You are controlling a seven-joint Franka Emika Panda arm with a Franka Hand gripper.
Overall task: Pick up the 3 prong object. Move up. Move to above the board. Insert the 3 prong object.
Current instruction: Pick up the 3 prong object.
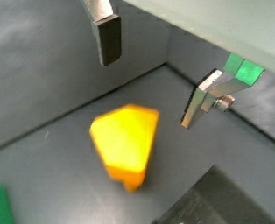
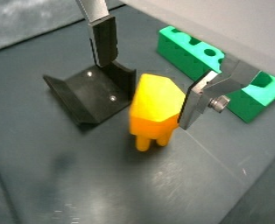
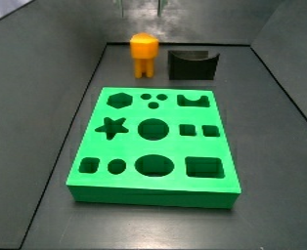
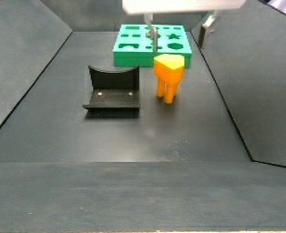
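Note:
My gripper is going to grab the orange peg by its wide top next, so the peg's prongs stay free to go into the board.
The 3 prong object is an orange peg standing upright on its short legs on the dark floor, and it also shows in both side views. My gripper hangs over it, open, with one silver finger on the fixture's side and the other finger close beside the peg's top. Nothing is held between them. In a wrist view the peg lies below the open gripper. The board is a bright green slab with cut-out holes, lying flat apart from the peg.
The dark L-shaped fixture stands right beside the peg. The board lies just past the peg from one side camera. Sloping grey tray walls ring the floor.

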